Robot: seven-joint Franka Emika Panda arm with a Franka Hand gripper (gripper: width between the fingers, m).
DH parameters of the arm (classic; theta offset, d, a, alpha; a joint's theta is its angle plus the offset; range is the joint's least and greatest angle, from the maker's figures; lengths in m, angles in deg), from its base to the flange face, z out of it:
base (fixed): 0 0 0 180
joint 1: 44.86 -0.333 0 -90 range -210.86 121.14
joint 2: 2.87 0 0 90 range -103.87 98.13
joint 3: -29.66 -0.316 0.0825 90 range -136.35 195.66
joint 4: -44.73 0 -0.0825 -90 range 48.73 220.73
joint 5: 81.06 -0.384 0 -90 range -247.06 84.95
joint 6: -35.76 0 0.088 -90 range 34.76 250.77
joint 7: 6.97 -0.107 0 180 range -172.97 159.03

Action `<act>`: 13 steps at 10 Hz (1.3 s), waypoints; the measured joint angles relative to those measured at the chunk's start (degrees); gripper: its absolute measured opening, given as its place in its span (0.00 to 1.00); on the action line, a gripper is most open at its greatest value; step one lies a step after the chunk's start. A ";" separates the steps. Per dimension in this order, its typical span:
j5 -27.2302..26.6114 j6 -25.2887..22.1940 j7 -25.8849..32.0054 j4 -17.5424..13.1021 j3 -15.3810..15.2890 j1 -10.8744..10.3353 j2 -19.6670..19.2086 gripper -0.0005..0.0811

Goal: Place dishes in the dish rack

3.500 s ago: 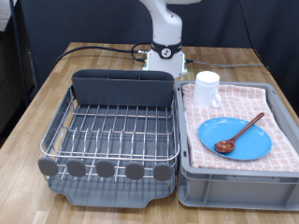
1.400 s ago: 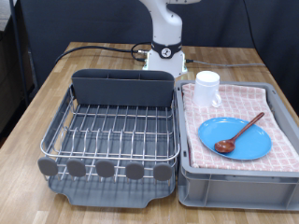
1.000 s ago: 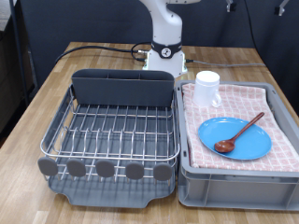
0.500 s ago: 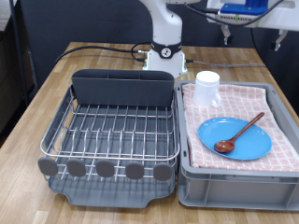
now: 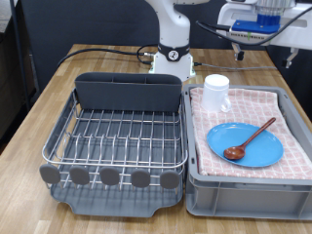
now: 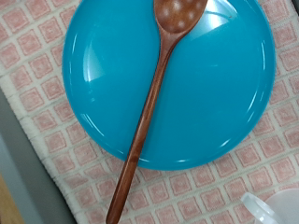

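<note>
The spoon's bowl is wide and rounded, so I will next grab the spoon with my gripper by its slim handle [image 5: 261, 132] [image 6: 146, 119].
The light-blue plate [image 5: 258, 151] lies flat on the pink checked cloth in the grey bin. The dark wooden spoon [image 5: 250, 140] rests across it, bowl towards the exterior view's bottom left. The white mug [image 5: 215, 93] stands upside down on the cloth behind them. The dish rack [image 5: 117, 136] sits at the exterior view's left with nothing on its wire grid. My gripper [image 5: 263, 57] hangs high above the bin at the top right, open and holding nothing. The wrist view looks straight down on the plate [image 6: 215, 84], the spoon [image 6: 149, 103] and a bit of the mug [image 6: 278, 207]; no fingers show in it.
The grey bin [image 5: 244, 190] stands right beside the rack. The tall grey caddy [image 5: 130, 93] lines the rack's far edge, round tabs [image 5: 110, 177] its near edge. The robot base [image 5: 174, 54] and a black cable [image 5: 97, 54] are on the wooden table behind.
My gripper has come into the exterior view from the top right and moved down over the bin. The plate, spoon, mug and rack have not moved.
</note>
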 joint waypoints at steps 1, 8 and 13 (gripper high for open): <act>3.01 3.03 -3.58 1.31 -0.87 -0.17 -1.05 0.99; 13.23 21.10 -15.52 6.95 -0.76 -0.59 -11.44 0.99; 21.75 29.02 -22.95 6.62 3.32 -2.14 -18.61 0.99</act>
